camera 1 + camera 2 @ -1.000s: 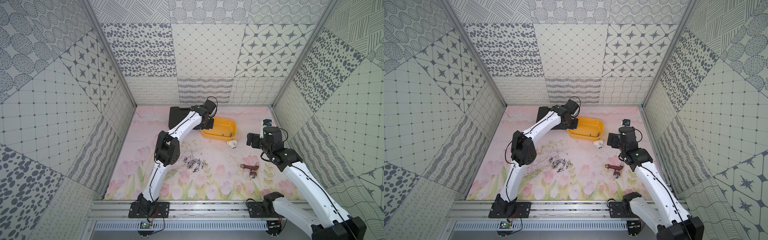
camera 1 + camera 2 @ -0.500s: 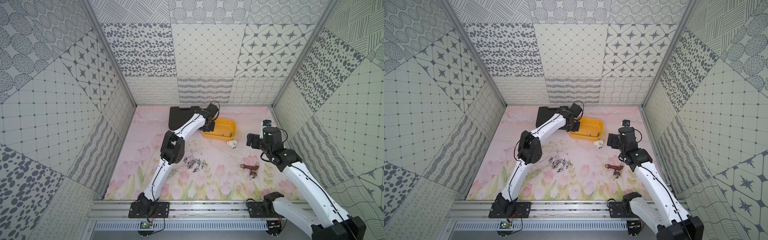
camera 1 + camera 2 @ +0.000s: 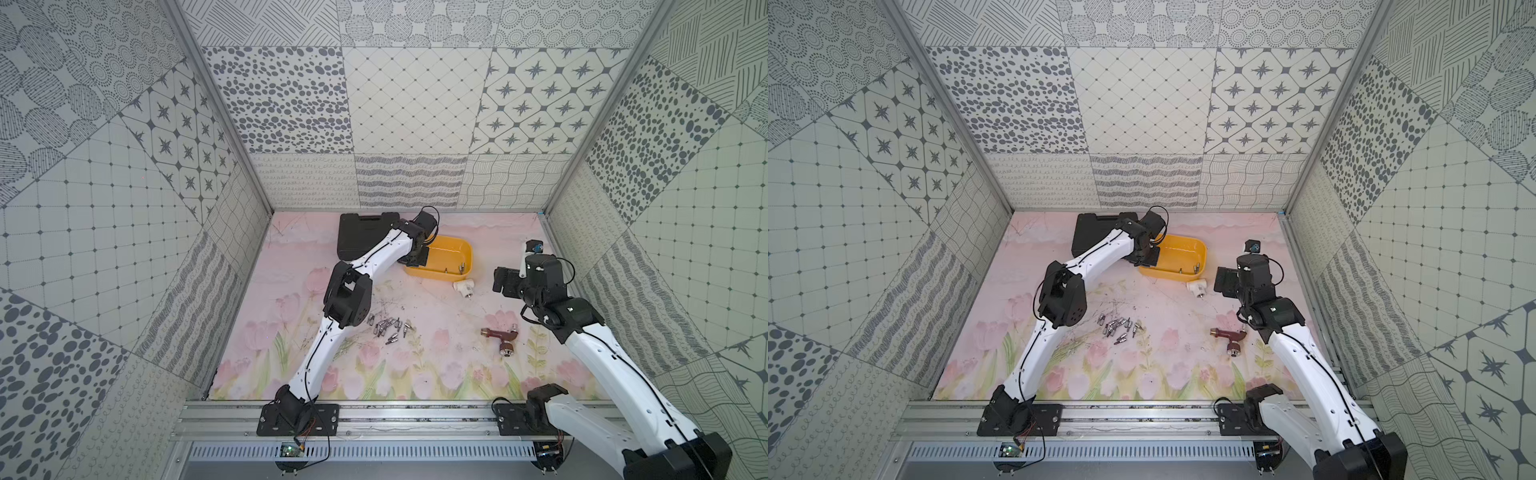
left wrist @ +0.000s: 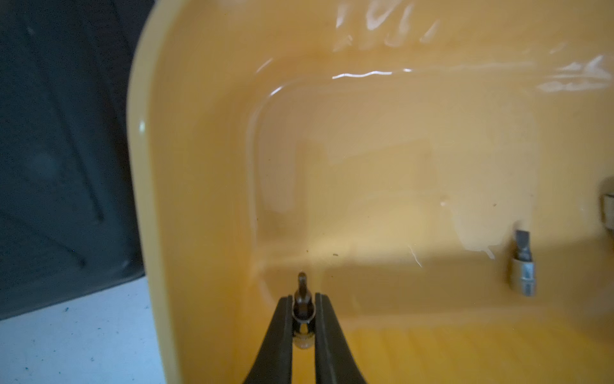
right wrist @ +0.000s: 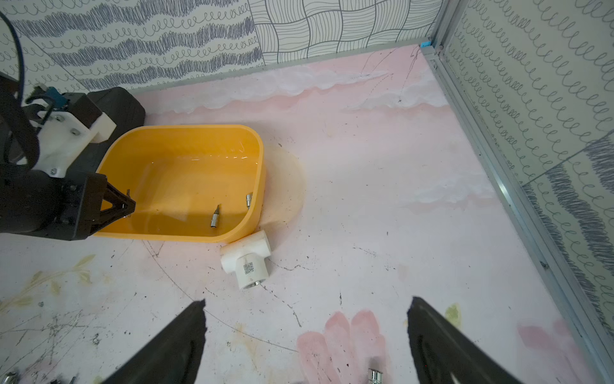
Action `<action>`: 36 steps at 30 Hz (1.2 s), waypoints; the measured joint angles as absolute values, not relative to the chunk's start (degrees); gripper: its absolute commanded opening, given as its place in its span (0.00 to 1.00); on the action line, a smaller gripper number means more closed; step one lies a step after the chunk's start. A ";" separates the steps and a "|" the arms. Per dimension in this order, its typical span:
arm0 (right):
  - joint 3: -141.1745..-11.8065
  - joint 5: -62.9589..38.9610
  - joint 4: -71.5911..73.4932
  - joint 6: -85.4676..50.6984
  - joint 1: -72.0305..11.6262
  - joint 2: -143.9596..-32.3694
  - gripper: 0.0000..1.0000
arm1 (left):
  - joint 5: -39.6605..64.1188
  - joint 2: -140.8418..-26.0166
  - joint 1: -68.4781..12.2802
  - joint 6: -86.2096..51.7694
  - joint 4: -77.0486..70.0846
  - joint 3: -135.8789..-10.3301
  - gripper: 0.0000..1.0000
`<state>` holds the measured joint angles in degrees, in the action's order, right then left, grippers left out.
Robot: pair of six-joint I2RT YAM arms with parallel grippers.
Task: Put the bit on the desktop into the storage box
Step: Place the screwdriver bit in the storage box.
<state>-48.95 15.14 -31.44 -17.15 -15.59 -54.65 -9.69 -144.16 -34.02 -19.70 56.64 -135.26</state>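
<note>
My left gripper holds the bit (image 4: 302, 293) inside the box's rim and above its bottom, where it would come to rest, so it is time to open.
The storage box (image 3: 453, 249) is a shallow yellow tub at the back of the desktop, also in the right wrist view (image 5: 186, 173). My left gripper (image 4: 301, 299) is shut on a small dark bit (image 4: 302, 287) and hangs over the box's left end (image 3: 417, 259). Two bits (image 5: 215, 216) lie inside the box near its right end. Several more bits (image 3: 388, 326) lie in a loose pile mid-desktop. My right gripper (image 5: 307, 309) stands open and holds nothing. It hovers right of the box (image 3: 500, 282).
A black tool case (image 3: 361, 235) lies against the box's left end. A white pipe tee (image 5: 247, 262) touches the box's front right corner. A brown tap fitting (image 3: 500, 338) lies front right. Patterned walls close in three sides.
My left arm's elbow has swung right, and its gripper, still shut on the bit, has settled over the box's left end. The right arm has not moved.
</note>
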 measured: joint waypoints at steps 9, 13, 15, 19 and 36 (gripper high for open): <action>-48.95 15.16 -31.44 -17.15 -15.59 -54.65 0.97 | -10.22 -143.96 -34.04 -19.55 56.80 -135.28 0.29; -48.95 15.16 -31.44 -17.15 -15.59 -54.65 0.97 | -10.55 -142.82 -34.09 -19.22 57.36 -135.28 0.41; -48.95 15.16 -31.44 -17.12 -15.59 -54.65 0.97 | -10.59 -141.93 -34.11 -19.14 57.56 -135.28 0.47; -48.95 15.35 -31.44 -17.12 -15.59 -54.65 0.96 | -10.48 -139.72 -34.17 -18.35 58.08 -135.28 0.56; -48.93 16.62 -31.42 -17.15 -15.33 -52.23 0.97 | -7.81 -114.91 -35.79 -14.31 57.17 -111.46 0.68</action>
<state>-48.93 16.62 -31.42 -17.15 -15.33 -52.23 -7.81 -114.91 -35.79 -14.31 57.17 -111.46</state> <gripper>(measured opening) 0.966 0.669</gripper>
